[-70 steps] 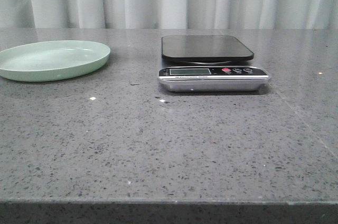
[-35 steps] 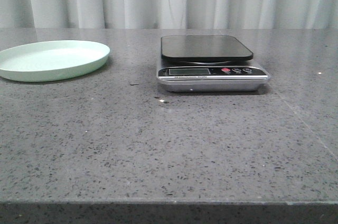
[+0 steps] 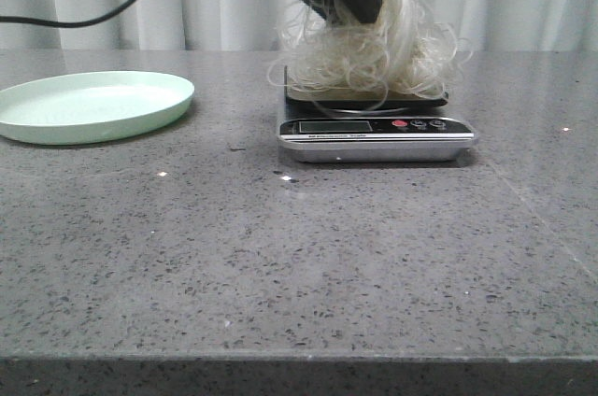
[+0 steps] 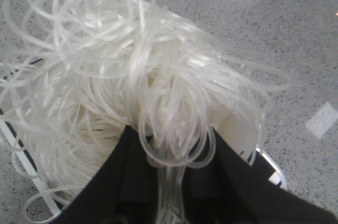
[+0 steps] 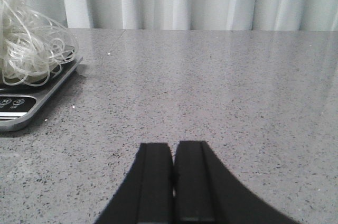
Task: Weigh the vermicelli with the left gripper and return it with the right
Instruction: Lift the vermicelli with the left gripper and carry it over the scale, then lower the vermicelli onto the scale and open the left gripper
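The lower pieces of the vermicelli rest on the black platform of the scale, so it is time for my left gripper to open.
The vermicelli, a fluffy tangle of thin translucent white strands, sits on the black platform of the scale and covers most of it. My left gripper comes down from above into the top of the tangle. In the left wrist view the left gripper is shut on a bundle of strands of the vermicelli. My right gripper is shut and empty, low over the table to the right of the scale, where the vermicelli also shows. The right gripper does not show in the front view.
A pale green plate lies at the back left with nothing on it. A black cable hangs above it. White curtains close off the far side of the grey speckled table.
The scale's platform was bare in both earlier frames. Now the left arm has come into view above it with the vermicelli, whose tangle rests on the platform.
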You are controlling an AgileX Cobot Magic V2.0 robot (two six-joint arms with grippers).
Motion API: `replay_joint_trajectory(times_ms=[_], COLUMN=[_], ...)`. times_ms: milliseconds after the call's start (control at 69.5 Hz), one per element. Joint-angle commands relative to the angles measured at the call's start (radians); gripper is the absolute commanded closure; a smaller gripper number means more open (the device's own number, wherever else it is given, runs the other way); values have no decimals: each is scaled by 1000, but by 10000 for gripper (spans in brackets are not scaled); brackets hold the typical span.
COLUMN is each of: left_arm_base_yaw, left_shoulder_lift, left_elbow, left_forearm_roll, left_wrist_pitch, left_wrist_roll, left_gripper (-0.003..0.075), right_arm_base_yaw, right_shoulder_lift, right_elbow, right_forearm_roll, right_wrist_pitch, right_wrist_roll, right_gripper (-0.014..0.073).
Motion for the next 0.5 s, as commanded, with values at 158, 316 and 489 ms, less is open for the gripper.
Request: replay_joint_trajectory(times_ms=[158,316,489], left_arm_base_yaw=[-7,-7,-7], left_shoulder_lift=[-41,-41,-41], left_elbow=[-37,-37,-37], left_forearm_roll=[20,20,22], left_wrist_pitch=[-84,-77,-59], left_wrist_roll=[0,0,0], left_gripper=[582,581,466], right_arm_base_yaw=[-8,-8,-8], right_shoulder_lift=[-16,-16,-16], right_elbow=[-8,-8,-8], right_forearm_roll=[-9,-9,-9], right_wrist_pitch=[-82,-82,-82], right_wrist_roll=[1,1,1], right_gripper=[442,442,442])
